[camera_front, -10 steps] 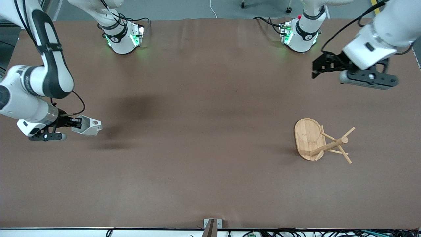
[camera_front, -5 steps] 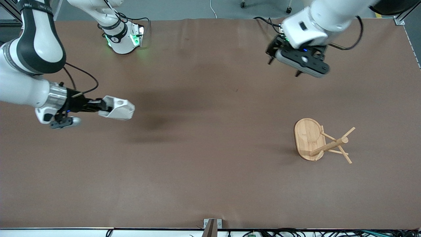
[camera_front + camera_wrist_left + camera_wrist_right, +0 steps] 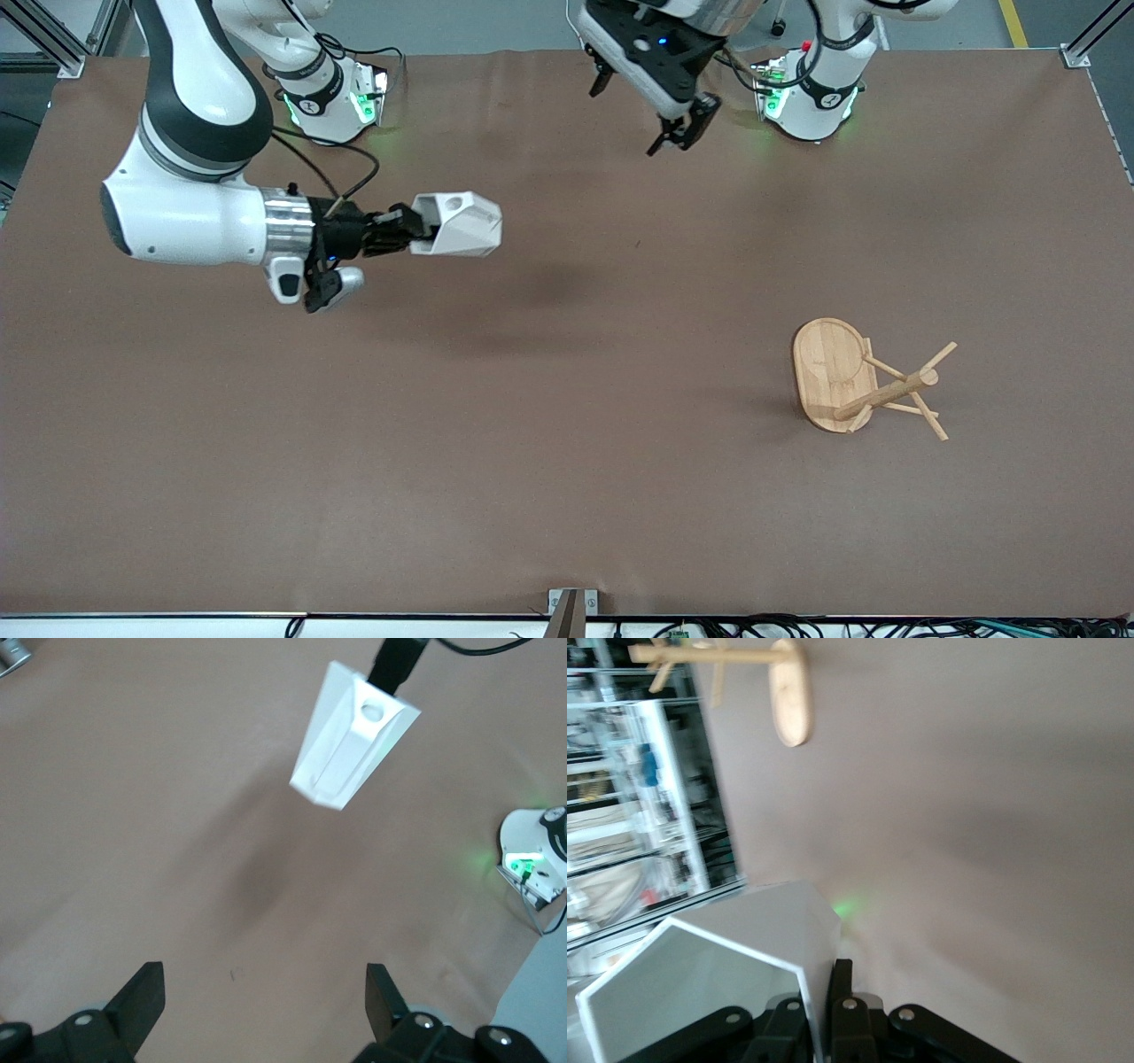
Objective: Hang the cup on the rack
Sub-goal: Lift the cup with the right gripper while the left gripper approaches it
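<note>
My left gripper reaches the white cup and grabs its body next, so its handle hole stays free to hang it on the rack.
The white faceted cup is held sideways in the air over the table's middle, toward the right arm's end, with its handle hole on top. My right gripper is shut on its rim wall. In the right wrist view the cup fills the area by the gripper, one finger inside and one outside. The bamboo rack sits on the table toward the left arm's end, and shows far off in the right wrist view. My left gripper is open and empty, high near the robots' bases. Its wrist view shows the cup ahead of the gripper.
The brown table carries only the rack. The right arm's base and the left arm's base stand at the edge farthest from the front camera. A small bracket sits at the nearest edge.
My right gripper has carried the cup up and toward the table's middle. My left gripper has swung from the left arm's end to near the bases, over the middle. The rack has not moved.
</note>
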